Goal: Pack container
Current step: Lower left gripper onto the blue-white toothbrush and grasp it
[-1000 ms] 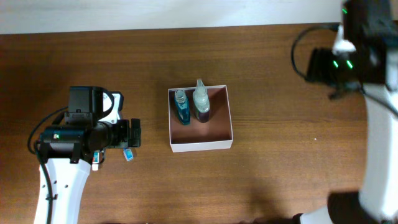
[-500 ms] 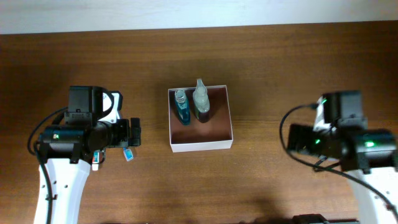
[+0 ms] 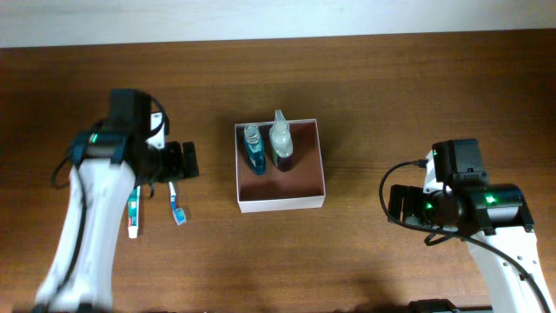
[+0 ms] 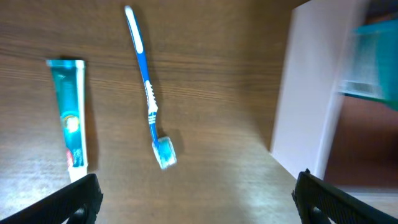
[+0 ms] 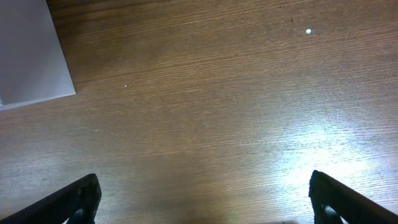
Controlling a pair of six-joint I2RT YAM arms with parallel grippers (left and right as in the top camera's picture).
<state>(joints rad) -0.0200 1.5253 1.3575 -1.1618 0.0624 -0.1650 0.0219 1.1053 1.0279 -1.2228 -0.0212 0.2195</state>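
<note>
I should grab the blue toothbrush with my left gripper next, across the middle of its handle. Both ends then stay free to pack the container.
The container is a square white-walled box with a reddish-brown inside at the table's middle; its wall also shows in the left wrist view and its corner in the right wrist view. A blue bottle and a clear bottle with dark liquid stand in its far part. A blue toothbrush and a teal toothpaste tube lie on the table left of it. My left gripper is open and empty between toothbrush and box. My right gripper is open and empty, right of the box.
The wooden table carries nothing else. A pale wall edge runs along the far side. A small white speck lies on the wood near my right gripper.
My left arm swung away from me, uncovering the toothpaste and toothbrush. My right arm came down from the far right corner to the table's right side.
</note>
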